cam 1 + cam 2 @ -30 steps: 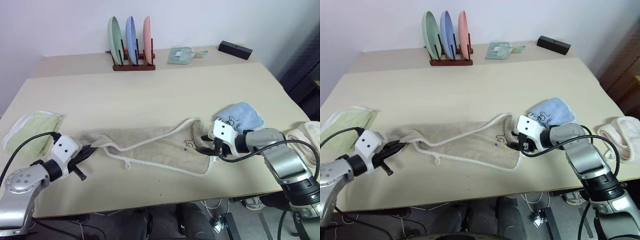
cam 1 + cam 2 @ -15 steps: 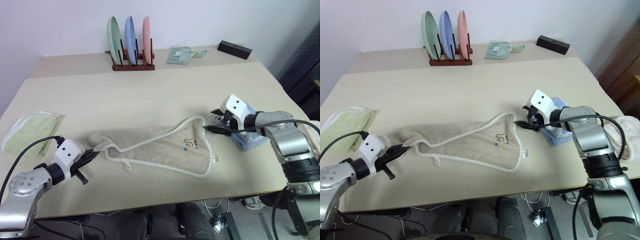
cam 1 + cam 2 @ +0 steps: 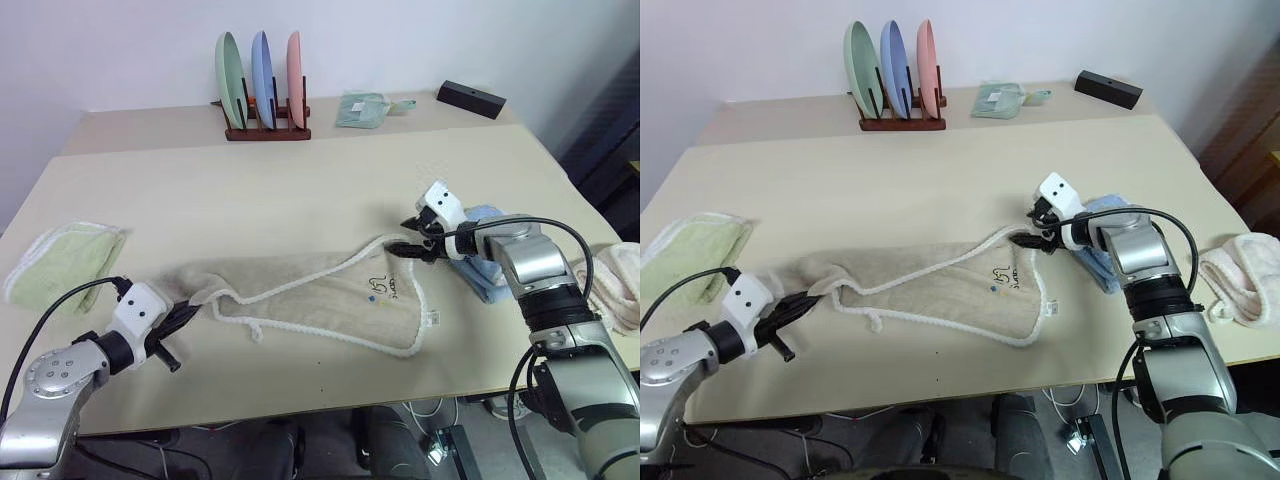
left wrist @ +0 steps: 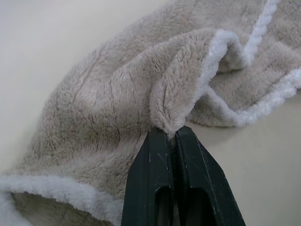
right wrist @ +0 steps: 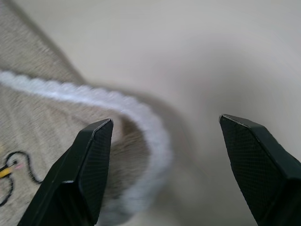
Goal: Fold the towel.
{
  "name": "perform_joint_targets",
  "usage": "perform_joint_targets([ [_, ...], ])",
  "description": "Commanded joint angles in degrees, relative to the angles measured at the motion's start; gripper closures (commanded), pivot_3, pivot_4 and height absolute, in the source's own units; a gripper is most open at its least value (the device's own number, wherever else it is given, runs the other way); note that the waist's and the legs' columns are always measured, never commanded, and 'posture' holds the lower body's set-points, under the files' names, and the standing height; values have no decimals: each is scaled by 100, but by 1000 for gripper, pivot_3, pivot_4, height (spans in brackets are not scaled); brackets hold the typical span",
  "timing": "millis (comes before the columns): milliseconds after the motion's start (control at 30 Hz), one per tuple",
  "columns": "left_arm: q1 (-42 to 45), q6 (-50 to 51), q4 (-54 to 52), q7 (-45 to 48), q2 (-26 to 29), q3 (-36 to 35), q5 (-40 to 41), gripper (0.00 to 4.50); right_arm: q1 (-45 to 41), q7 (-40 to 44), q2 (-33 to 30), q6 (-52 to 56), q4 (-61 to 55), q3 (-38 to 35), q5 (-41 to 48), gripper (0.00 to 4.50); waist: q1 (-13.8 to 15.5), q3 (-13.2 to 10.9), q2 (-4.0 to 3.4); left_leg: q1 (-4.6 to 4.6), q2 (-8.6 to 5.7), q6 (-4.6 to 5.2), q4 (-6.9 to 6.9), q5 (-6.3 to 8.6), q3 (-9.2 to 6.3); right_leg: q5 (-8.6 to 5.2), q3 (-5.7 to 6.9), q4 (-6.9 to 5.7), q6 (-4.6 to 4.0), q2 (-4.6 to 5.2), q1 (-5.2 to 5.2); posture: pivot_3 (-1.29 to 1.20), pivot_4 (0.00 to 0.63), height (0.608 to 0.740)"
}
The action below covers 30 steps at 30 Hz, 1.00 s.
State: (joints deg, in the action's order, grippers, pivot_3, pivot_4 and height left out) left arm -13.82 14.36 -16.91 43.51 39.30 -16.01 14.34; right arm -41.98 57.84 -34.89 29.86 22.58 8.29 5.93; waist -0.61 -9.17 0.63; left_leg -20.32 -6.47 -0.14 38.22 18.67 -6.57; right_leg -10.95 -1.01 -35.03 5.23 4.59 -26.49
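The towel needs to be folded, so my right gripper should next grab the curled white edging at its corner [image 3: 394,239]. The printed part beside the edging is lying flat.
The beige towel [image 3: 320,290] with white corded edging lies crumpled lengthwise across the front of the table, its dark printed mark [image 3: 386,286] near the right end. My left gripper [image 3: 183,317] is shut on a pinched fold at the towel's left end; in the left wrist view the left gripper [image 4: 170,134] has the pile bunched between its tips. My right gripper [image 3: 405,246] stands open at the towel's far right corner. In the right wrist view the corded edge [image 5: 141,115] curls between the spread fingers of the right gripper [image 5: 164,125], touching neither.
A folded light green towel [image 3: 60,265] lies at the left edge. A light blue cloth [image 3: 487,268] sits under my right forearm, and a pale cloth [image 3: 612,285] lies at the right edge. A plate rack [image 3: 265,80], a small green cloth [image 3: 362,108] and a black box [image 3: 470,98] stand at the back.
My right gripper has left the towel's near right part and moved forward to its far right corner, its fingers spread. The towel's right end now lies flat. The left gripper kept its grip.
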Motion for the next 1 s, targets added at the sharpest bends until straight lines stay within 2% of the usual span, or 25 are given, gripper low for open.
perform_joint_targets([
  [33,-24,-107,-160,-40,9,-74,15,4500,56,112,-113,-82,-200,49,-38,1349,5,0,0,1,0,0,0,0,0,0,0,0,0,0,1,0,150,733],
  [100,-1,-116,-129,-32,21,-71,17,4500,43,92,-101,-97,-157,35,-48,2074,1,0,0,1,0,0,0,0,0,0,0,0,0,0,1,0,150,733],
  [233,10,-124,-97,-9,50,-100,27,4500,55,62,-109,-183,-187,-1,-47,4181,-2,0,0,1,0,0,0,0,0,0,0,-1,0,-1,0,0,150,733],
  [267,-16,-70,-112,26,62,-129,80,4500,67,51,-113,-202,-211,-17,-43,4463,-1,0,0,1,0,0,0,0,0,0,0,-1,0,0,0,0,150,733],
  [400,-51,255,-169,188,104,-277,411,4500,79,3,-112,-269,-244,-42,-57,4463,-2,0,0,1,0,0,0,0,0,0,0,-1,0,0,0,0,150,733],
  [500,-55,691,-338,284,112,-483,874,3555,114,-53,-126,-356,-235,-12,-116,4500,-4,0,0,1,0,0,0,0,0,0,0,-1,0,0,0,0,150,733],
  [633,-12,930,-362,17,70,-830,1000,1685,150,-68,-109,-380,-293,-2,-123,4500,-1,0,0,1,0,0,0,0,0,0,0,-2,0,0,0,0,150,733],
  [767,6,1367,-322,-60,128,-1401,1462,1685,138,-113,-63,-392,-316,-11,-119,4500,-4,0,0,1,0,0,0,0,0,0,0,-2,0,-1,0,0,150,733],
  [1000,100,1736,16,-3,382,-1952,1748,1685,177,-279,89,-473,-289,-8,-102,4500,-8,0,0,1,0,-1,0,-1,0,0,1,-3,0,-2,-2,0,150,733],
])
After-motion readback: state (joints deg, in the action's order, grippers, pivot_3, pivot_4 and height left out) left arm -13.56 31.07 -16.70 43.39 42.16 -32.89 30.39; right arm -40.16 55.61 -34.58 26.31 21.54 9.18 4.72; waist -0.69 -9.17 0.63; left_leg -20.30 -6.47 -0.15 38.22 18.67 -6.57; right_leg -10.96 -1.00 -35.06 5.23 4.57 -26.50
